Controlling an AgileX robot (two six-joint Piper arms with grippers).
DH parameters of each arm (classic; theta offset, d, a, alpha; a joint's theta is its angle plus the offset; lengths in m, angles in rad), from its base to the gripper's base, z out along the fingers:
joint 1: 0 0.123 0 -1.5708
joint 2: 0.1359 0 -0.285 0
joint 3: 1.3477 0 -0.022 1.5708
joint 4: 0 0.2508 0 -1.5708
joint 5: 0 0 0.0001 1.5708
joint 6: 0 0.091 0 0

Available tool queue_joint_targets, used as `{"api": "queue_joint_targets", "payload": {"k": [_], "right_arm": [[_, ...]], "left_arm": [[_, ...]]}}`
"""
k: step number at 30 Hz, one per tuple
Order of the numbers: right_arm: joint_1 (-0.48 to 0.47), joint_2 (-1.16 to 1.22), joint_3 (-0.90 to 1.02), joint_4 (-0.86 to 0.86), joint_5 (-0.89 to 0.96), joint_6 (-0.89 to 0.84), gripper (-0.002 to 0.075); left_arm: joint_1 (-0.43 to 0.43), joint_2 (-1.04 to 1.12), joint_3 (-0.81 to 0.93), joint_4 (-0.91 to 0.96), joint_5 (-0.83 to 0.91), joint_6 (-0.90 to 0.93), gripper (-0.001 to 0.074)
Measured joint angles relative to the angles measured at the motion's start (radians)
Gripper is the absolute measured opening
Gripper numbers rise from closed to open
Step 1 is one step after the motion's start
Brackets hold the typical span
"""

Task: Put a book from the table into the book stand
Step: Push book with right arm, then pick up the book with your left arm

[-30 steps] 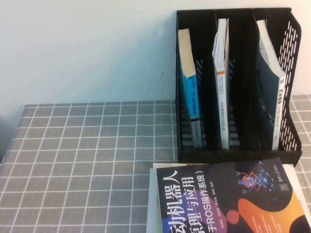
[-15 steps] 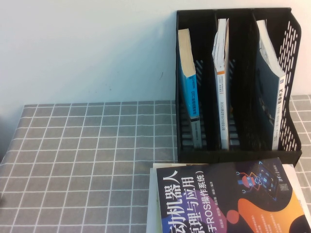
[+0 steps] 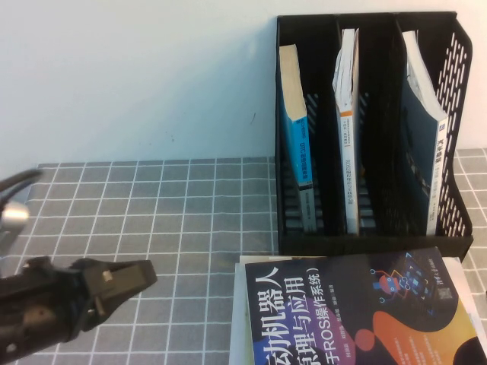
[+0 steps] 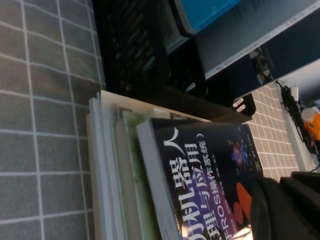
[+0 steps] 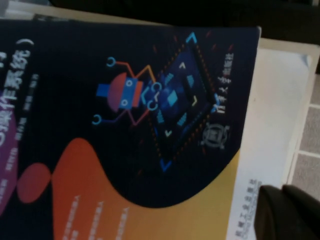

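Note:
The black book's cover [image 3: 365,308] is much wider than my fingers, so my left gripper should next take hold of the thin page edge [image 3: 249,312] beside its title.
The black book [image 3: 365,312] with white Chinese title, orange swoosh and robot graphic lies flat on top of a stack at the table's [image 3: 152,213] front right, just in front of the black three-slot book stand [image 3: 373,245]. My left gripper [image 3: 148,275] hovers low at the front left, shut and empty, pointing toward the stack. In the left wrist view the book [image 4: 205,170] and stand [image 4: 135,55] show beyond the gripper [image 4: 285,200]. My right gripper [image 5: 287,212] is out of the high view; it is shut over the stack's edge beside the book [image 5: 125,125].
Each stand slot holds one book: a blue-spined one [image 3: 295,144], a white one [image 3: 348,129], a dark blue one [image 3: 426,144]. Under the black book lie a white-covered book [image 5: 270,125] and other books [image 4: 107,165]. A white wall stands behind.
My left arm and gripper have come into the high view at the lower left, reaching toward the stack. The books and stand have not moved.

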Motion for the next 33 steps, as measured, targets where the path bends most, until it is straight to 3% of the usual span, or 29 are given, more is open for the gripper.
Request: {"api": "queue_joint_targets", "payload": {"k": [5, 8, 11, 15, 18, 25, 33], "right_arm": [[0.000, 0.124, 0.000, 0.042, -0.030, -0.056, -0.0003], [0.000, 0.160, -0.001, 0.056, -0.033, -0.068, -0.0003], [0.002, 0.183, -0.001, 0.072, -0.037, -0.071, -0.0003], [0.038, 0.204, -0.002, 0.090, -0.049, -0.073, -0.0003], [0.086, 0.222, -0.009, 0.124, -0.076, -0.086, -0.0002], [0.187, 0.260, -0.010, 0.309, -0.109, -0.166, -0.0002], [0.197, 0.261, -0.010, 0.351, -0.093, -0.179, -0.0003]], "left_arm": [[0.000, 0.130, 0.000, -0.038, 0.033, 0.032, 0.0003], [0.000, 0.194, 0.000, -0.068, 0.060, 0.052, 0.0061], [0.000, 0.262, -0.002, -0.128, 0.097, 0.084, 0.0211], [0.000, 0.376, -0.010, -0.216, 0.159, 0.145, 0.0493], [0.000, 0.469, -0.010, -0.239, 0.213, 0.194, 0.0592], [0.000, 0.707, -0.013, -0.248, 0.333, 0.333, 0.0620], [0.000, 0.894, -0.021, -0.263, 0.417, 0.467, 0.0624]]}}
